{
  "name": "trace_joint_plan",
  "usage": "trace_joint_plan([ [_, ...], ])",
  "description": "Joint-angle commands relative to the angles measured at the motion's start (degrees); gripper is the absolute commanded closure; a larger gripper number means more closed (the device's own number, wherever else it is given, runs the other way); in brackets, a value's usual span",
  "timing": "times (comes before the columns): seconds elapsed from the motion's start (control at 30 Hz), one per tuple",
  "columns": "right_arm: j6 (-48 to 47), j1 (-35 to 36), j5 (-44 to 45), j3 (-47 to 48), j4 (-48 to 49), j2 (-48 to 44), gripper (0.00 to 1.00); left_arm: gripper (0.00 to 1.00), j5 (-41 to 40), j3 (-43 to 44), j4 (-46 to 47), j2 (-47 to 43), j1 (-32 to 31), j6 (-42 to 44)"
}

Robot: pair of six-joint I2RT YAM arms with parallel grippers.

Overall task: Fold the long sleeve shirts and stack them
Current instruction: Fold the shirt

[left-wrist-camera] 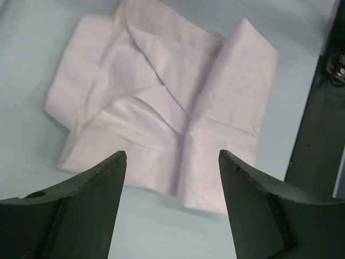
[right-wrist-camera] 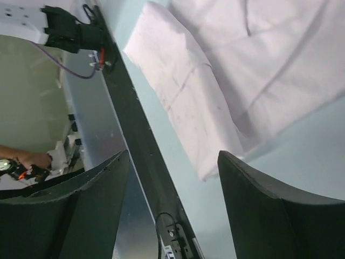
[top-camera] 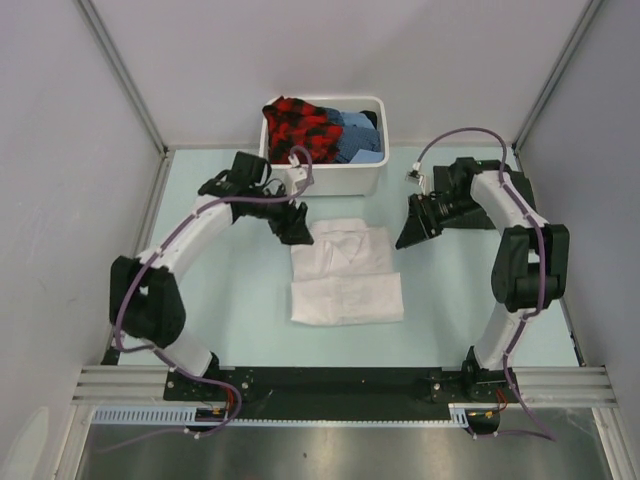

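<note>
I need to fold the white shirt over the collar end [top-camera: 340,228], so my left gripper needs to grab the folded flap's collar-facing corner [top-camera: 295,285] next.
The white shirt [top-camera: 345,272] lies folded into a rectangle on the pale green table, collar at the far end. It also shows in the left wrist view [left-wrist-camera: 167,102] and in the right wrist view [right-wrist-camera: 237,70]. My left gripper [top-camera: 296,226] is open and empty, raised beside the shirt's far left corner. My right gripper [top-camera: 413,228] is open and empty, raised just right of the shirt's far right corner. The dark green-black striped shirt lies folded at the table's back right.
A white plastic tub [top-camera: 330,178] at the back holds a red-black plaid cloth [top-camera: 305,122] and blue cloth [top-camera: 355,135]. The black base rail [top-camera: 330,385] runs along the near edge. Grey walls stand left, right and behind.
</note>
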Motion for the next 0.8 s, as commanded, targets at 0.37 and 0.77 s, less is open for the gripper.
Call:
trace_joint_plan([
  [0.37, 6.61, 4.45, 13.28, -21.03, 30.28, -6.55, 0.23, 0.25, -5.85, -21.45, 0.90, -4.26, 1.36, 3.89],
  [0.77, 6.71, 5.33, 12.86, -20.51, 30.57, -5.31, 0.41, 0.30, -2.52, -19.87, 0.29, 0.84, 1.53, 3.10],
])
